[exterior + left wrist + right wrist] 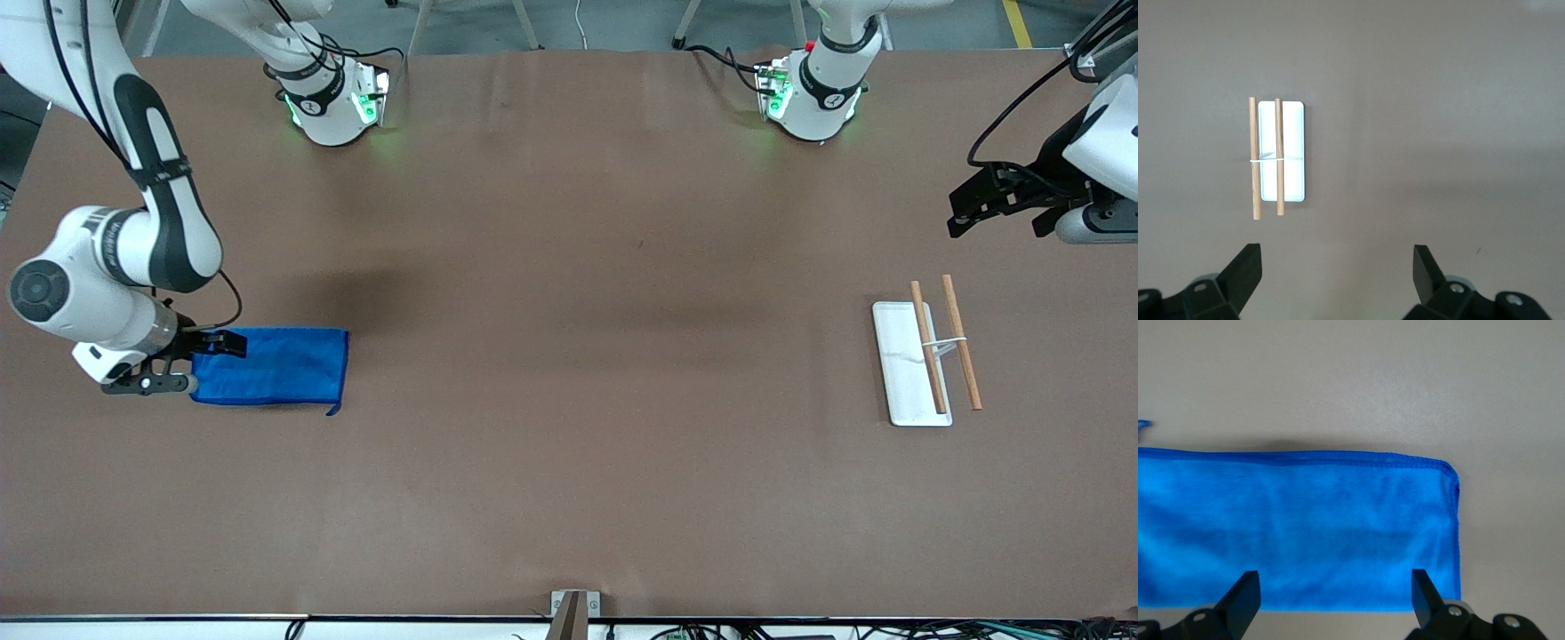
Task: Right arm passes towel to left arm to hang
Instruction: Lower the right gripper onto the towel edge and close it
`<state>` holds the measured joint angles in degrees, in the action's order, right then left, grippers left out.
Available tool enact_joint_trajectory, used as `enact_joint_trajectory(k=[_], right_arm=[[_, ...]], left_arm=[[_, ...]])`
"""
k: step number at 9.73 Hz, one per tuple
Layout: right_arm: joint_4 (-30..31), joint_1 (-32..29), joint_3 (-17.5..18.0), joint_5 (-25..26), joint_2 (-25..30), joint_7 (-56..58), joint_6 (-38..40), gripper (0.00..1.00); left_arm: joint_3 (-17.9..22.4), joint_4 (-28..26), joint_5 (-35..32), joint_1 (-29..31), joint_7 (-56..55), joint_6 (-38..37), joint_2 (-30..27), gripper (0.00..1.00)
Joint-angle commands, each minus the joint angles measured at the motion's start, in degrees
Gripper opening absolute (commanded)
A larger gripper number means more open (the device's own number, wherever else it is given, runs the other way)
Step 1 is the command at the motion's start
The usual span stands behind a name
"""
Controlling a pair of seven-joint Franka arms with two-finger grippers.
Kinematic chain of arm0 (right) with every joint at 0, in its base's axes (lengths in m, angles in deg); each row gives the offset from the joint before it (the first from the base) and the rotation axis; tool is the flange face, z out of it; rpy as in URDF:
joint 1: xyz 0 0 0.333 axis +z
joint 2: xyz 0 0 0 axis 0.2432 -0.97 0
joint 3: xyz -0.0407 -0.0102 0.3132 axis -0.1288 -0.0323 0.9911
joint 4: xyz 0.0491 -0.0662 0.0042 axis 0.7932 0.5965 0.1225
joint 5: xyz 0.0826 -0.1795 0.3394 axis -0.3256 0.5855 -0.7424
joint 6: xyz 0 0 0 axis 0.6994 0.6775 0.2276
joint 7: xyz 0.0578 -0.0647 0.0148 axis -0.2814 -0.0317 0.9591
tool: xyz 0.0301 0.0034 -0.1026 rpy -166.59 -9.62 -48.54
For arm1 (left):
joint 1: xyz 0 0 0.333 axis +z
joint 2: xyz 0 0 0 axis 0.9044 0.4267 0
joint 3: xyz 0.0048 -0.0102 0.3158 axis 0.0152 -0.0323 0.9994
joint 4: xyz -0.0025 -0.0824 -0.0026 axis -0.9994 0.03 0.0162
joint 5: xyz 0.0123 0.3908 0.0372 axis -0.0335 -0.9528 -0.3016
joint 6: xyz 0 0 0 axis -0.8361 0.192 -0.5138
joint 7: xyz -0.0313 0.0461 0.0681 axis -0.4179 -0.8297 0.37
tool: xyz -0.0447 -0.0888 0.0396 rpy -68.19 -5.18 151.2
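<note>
My right gripper picks up the towel by the end [217, 369] opposite the loop's corner next, so that the blue towel's loop stays free for hanging.
The bright blue towel [276, 364] lies flat and folded on the table at the right arm's end, its tiny loop [332, 410] at the corner nearest the front camera. My right gripper [200, 363] is open and low over the towel's long back edge, both fingers reaching across it, holding nothing. In the right wrist view the towel [1298, 527] covers the lower middle and left of the picture, ahead of the open right gripper [1335, 597]. My left gripper [960, 212] waits open and empty, up in the air at the left arm's end. It shows open in the left wrist view [1336, 273].
A white tray [900, 356] with two wooden rods [960, 342] across it lies at the left arm's end, nearer the front camera than the left gripper. It shows in the left wrist view [1293, 127]. Brown table [578, 356] stretches bare between towel and tray.
</note>
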<state>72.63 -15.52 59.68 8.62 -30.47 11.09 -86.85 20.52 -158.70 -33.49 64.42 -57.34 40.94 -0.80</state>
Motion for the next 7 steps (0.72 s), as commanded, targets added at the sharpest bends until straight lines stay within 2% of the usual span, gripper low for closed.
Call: enact_joint_trajectory(k=[1, 7], right_arm=[[2.88, -0.40, 0.42, -2.98, -2.38, 1.38, -6.54, 1.00], [9.56, 0.92, 0.51, -3.08, -4.14, 1.91, -18.68, 1.00]], left_arm=[[-0.21, -0.91, -1.06, 0.06, 0.61, -0.68, 0.87, 1.00], [-0.21, -0.91, -1.06, 0.06, 0.61, -0.68, 0.87, 1.00]])
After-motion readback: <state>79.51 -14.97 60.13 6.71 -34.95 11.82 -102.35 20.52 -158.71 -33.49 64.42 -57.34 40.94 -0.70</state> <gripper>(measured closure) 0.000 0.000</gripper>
